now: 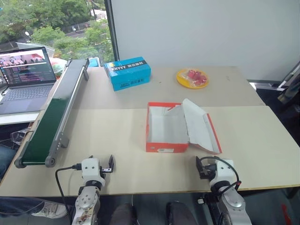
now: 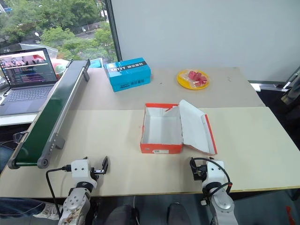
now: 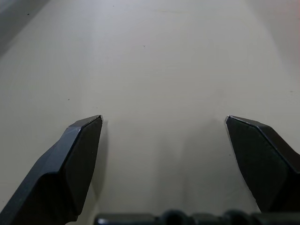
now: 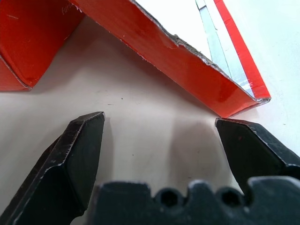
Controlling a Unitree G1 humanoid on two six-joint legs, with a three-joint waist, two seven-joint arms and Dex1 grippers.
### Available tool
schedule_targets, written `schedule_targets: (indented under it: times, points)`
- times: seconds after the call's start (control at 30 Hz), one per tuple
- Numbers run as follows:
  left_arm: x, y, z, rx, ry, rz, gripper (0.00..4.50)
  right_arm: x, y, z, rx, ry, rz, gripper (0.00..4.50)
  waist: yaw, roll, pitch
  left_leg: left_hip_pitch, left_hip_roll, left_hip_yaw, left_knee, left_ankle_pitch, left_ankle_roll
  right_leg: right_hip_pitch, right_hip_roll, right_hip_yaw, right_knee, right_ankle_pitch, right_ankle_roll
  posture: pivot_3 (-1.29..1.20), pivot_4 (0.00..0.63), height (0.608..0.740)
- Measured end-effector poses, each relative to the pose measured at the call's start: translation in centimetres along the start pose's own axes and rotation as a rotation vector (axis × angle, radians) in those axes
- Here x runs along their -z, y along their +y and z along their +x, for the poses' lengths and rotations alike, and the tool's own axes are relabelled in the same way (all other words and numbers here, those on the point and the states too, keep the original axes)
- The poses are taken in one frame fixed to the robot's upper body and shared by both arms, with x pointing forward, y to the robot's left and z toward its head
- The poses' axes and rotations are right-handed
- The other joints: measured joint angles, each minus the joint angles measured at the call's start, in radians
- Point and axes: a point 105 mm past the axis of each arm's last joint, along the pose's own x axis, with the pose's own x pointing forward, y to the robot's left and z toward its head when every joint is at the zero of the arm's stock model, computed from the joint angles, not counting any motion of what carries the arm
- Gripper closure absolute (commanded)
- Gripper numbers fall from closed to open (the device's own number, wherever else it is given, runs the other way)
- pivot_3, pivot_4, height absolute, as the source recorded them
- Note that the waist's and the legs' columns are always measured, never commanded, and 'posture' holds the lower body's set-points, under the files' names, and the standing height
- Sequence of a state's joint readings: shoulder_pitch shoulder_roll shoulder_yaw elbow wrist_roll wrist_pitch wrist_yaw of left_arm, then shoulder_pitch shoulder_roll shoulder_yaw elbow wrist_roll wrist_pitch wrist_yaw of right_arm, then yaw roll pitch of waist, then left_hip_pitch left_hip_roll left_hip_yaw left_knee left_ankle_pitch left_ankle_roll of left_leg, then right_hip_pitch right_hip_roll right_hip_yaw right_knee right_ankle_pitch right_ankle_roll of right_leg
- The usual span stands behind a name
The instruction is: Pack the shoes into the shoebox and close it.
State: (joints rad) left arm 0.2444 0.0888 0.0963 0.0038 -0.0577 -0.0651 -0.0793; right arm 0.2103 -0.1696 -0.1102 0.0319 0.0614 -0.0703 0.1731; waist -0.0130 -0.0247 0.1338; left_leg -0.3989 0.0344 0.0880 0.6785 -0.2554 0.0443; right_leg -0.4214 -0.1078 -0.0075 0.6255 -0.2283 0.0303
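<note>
My left gripper grabs a shoe by its heel next, to pack the shoes into the open shoebox.
The red-orange shoebox (image 1: 167,147) stands open in the middle of the table, and its white inside holds nothing. Its hinged lid (image 1: 200,127) lies folded out to the right. The shoes are out of view. My left gripper (image 1: 101,162) hovers open over the table's near edge, well to the left of the box, with only bare tabletop between its fingers (image 3: 77,154). My right gripper (image 1: 209,164) is open too, just in front of the lid's near corner (image 4: 234,101). A corner of the box wall (image 4: 28,42) shows in the right wrist view.
A blue box with white lettering (image 1: 127,73) and a yellow plate of red items (image 1: 192,78) sit at the back of the table. A green conveyor belt (image 1: 51,117) runs along the left side, with an open laptop (image 1: 26,77) beyond it.
</note>
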Motion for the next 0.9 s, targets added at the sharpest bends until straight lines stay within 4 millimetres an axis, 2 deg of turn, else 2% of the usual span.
schedule_targets:
  times: [0.3, 0.4, 0.47, 0.53, 0.67, 0.77, 0.9]
  points:
    - [-0.3, -0.1, 0.0, 0.025, -0.026, 0.034, 0.00, 0.0, -0.6, -1.0, 0.028, 0.012, -0.033, 0.06, 0.001, 0.000, 0.000, -0.001, 0.000, 0.000, 0.000, 0.000, 0.000, -0.001, 0.000, 0.000, 0.000, 0.000, 0.000, 0.00, 0.150, 0.740]
    - [-0.5, 0.1, 0.2, 0.026, -0.022, 0.030, 0.00, -0.8, -1.4, -1.7, 0.053, 0.009, -0.055, 0.06, 0.001, 0.000, 0.000, -0.001, 0.000, 0.000, 0.000, 0.000, 0.000, -0.001, 0.000, 0.000, 0.000, 0.000, 0.000, 0.00, 0.150, 0.740]
    - [-0.9, 1.1, 0.7, 0.009, -0.020, 0.042, 0.00, -2.0, -2.5, -1.8, 0.097, -0.006, -0.071, 0.06, 0.001, 0.000, 0.001, -0.001, 0.000, 0.000, 0.000, 0.000, 0.000, -0.001, 0.000, 0.000, 0.000, 0.000, 0.000, 0.00, 0.150, 0.740]
    - [-2.6, 2.5, 1.9, -0.014, -0.061, 0.060, 0.00, -3.3, -4.1, -2.0, 0.168, -0.023, -0.087, 0.06, 0.002, -0.001, 0.001, -0.002, 0.000, -0.001, 0.001, 0.000, 0.000, -0.002, 0.000, -0.001, 0.001, 0.000, 0.000, 0.00, 0.150, 0.740]
    - [-8.5, 5.6, 4.3, -0.082, -0.215, 0.099, 0.00, -7.5, -6.1, -1.8, 0.272, -0.105, -0.138, 0.06, 0.004, -0.001, 0.001, -0.004, -0.001, -0.001, 0.001, 0.000, 0.000, -0.002, 0.000, -0.002, 0.000, 0.003, 0.005, 0.00, 0.150, 0.740]
    - [-11.5, 5.4, 5.6, -0.060, -0.291, 0.111, 0.00, -10.0, -6.9, -0.7, 0.320, -0.153, -0.144, 0.06, 0.003, -0.001, 0.002, -0.005, -0.002, -0.002, 0.002, 0.000, 0.000, -0.002, 0.000, -0.002, 0.000, 0.005, 0.008, 0.00, 0.150, 0.740]
    - [-15.2, 4.2, 6.9, -0.017, -0.372, 0.106, 0.00, -15.1, -6.5, 1.3, 0.309, -0.278, -0.147, 0.06, 0.000, -0.002, 0.002, -0.005, -0.003, -0.002, 0.002, 0.001, 0.000, -0.002, 0.001, -0.002, 0.000, 0.005, 0.008, 0.00, 0.150, 0.740]
